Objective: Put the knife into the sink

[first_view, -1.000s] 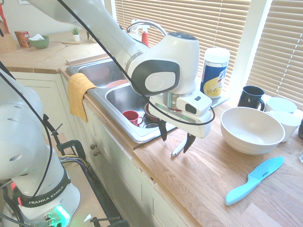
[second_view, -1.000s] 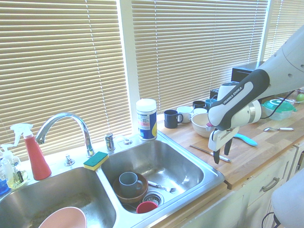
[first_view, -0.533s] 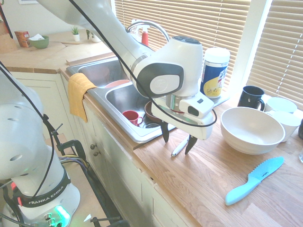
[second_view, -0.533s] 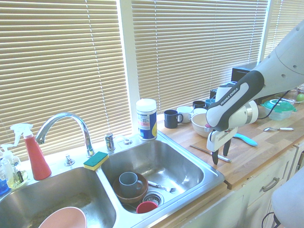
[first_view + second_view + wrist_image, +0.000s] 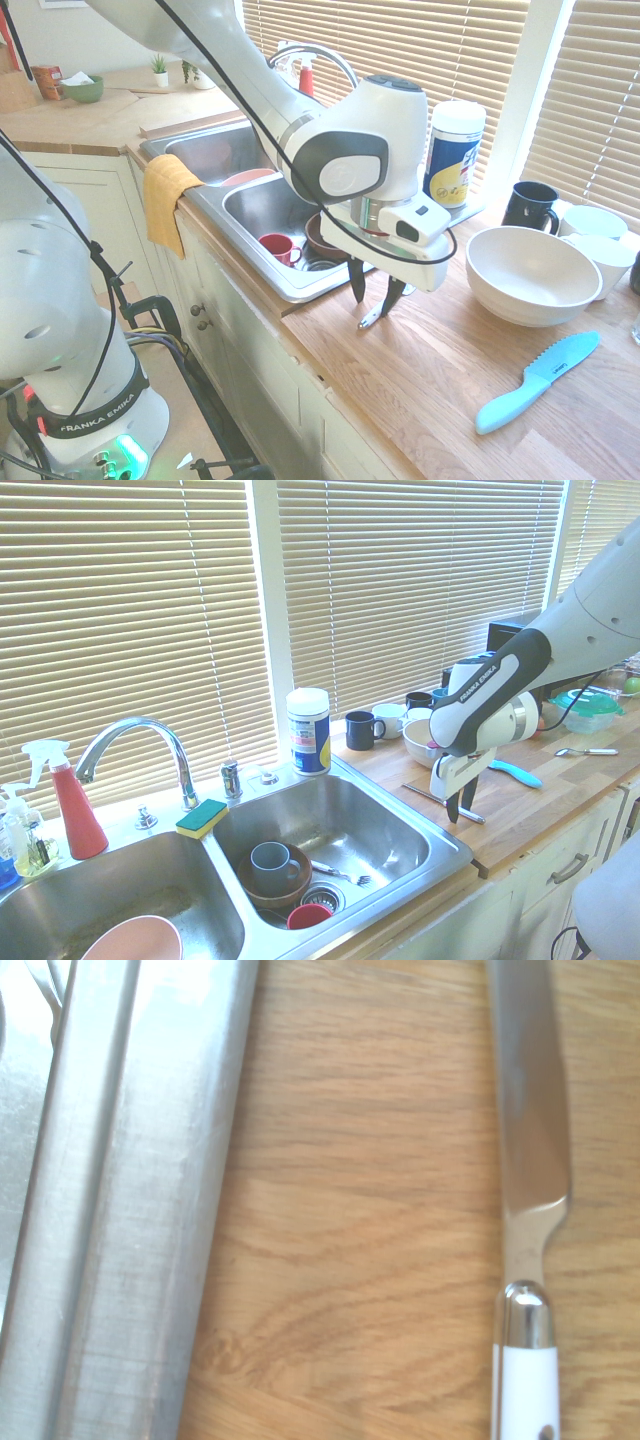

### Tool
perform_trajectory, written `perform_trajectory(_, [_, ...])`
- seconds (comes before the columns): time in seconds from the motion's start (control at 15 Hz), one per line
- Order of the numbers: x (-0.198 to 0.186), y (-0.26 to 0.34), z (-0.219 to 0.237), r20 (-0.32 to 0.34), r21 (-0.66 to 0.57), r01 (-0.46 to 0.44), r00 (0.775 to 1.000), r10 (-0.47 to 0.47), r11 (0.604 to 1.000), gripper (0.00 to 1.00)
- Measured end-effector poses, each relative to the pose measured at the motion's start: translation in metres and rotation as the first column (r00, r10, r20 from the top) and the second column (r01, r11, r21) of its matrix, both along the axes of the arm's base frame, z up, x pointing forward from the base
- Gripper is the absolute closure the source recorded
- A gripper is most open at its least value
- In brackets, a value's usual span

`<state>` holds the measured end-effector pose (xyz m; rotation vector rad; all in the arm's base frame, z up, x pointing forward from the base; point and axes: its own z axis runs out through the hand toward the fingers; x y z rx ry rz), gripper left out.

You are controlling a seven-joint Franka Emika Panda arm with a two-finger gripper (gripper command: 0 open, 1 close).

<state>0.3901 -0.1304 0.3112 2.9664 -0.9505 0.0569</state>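
Note:
The knife's silver blade [image 5: 422, 793] lies bare on the wooden counter, so the gripper should next grab the knife by its white handle [image 5: 466, 813].
The knife [image 5: 373, 317] lies flat on the wooden counter just beside the sink rim [image 5: 300, 285], a slim silver blade [image 5: 530, 1160] with a pale handle. My gripper [image 5: 375, 303] stands upright right over it, one finger on each side of the knife, jaws narrowed but open with a gap showing. From the other side, the gripper [image 5: 460, 815] sits low over the knife [image 5: 425, 795], to the right of the sink [image 5: 440, 855]. The steel rim [image 5: 130, 1210] runs alongside the knife in the wrist view.
A light-blue plastic knife [image 5: 537, 382] lies further along the counter. A white bowl [image 5: 532, 273], a dark mug [image 5: 530, 205] and a wipes canister [image 5: 453, 152] stand behind. The basin holds a red cup [image 5: 278, 248] and a brown bowl [image 5: 272, 880]. A yellow cloth [image 5: 165, 195] hangs over the front.
The gripper has sunk lower onto the counter and its fingers have drawn closer together around the knife. The knife has moved slightly.

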Motion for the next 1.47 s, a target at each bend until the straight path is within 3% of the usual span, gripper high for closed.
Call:
perform_trajectory(0.93, [0.005,0.004,0.007,0.019,0.000,0.040,0.999,-0.040,0.999,1.00])
perform_trajectory(1.27, [0.024,0.071,0.066,0.107,-0.013,0.118,0.988,-0.116,0.993,1.00])
perform_trajectory(1.47, [0.027,0.139,0.074,0.132,-0.011,0.175,0.976,-0.172,0.984,1.00])
